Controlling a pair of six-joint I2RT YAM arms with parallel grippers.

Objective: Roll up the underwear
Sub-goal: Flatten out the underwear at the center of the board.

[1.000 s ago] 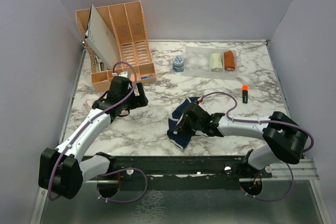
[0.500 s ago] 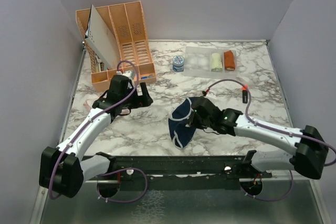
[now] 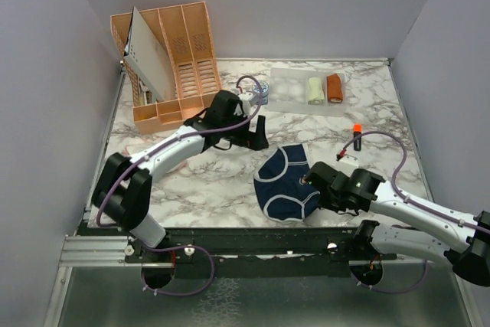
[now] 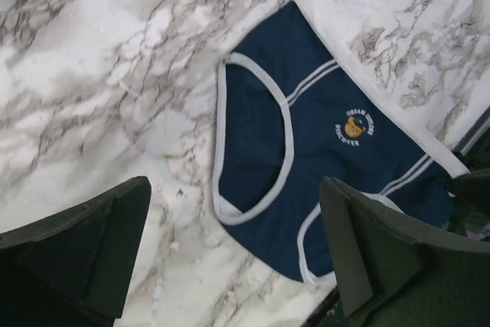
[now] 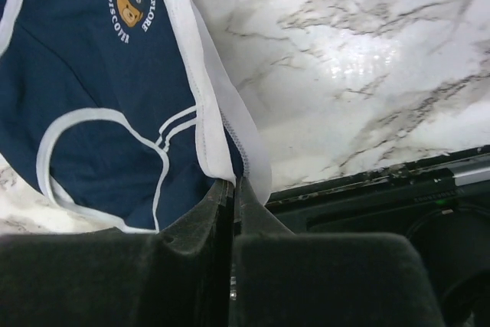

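My left gripper is to grab the white waistband's far corner (image 3: 303, 146) next, opposite my right gripper's end, so that it can straighten the underwear (image 3: 283, 181) for rolling.
The navy blue underwear (image 3: 283, 181) lies spread flat near the table's front edge, with white trim and a small bear logo facing up. My right gripper (image 3: 309, 181) is shut on its white waistband at the right side. In the right wrist view the closed tips (image 5: 232, 186) pinch the waistband of the underwear (image 5: 92, 89). My left gripper (image 3: 259, 137) hovers open just beyond the cloth's far left corner. The left wrist view shows the underwear (image 4: 321, 143) ahead of the left gripper (image 4: 233, 212), with nothing between its fingers.
An orange slotted organiser (image 3: 180, 55) holding a white board (image 3: 145, 55) stands at the back left. A small blue-and-white jar (image 3: 260, 93) sits beside a clear tray (image 3: 287, 89) with a cream roll (image 3: 315, 89) and a rust-orange roll (image 3: 334, 87). An orange-capped marker (image 3: 357, 137) lies right.
The right gripper has closed on the waistband and pulled the underwear right, spreading it flat. The left arm has swung from beside the organiser to the centre.
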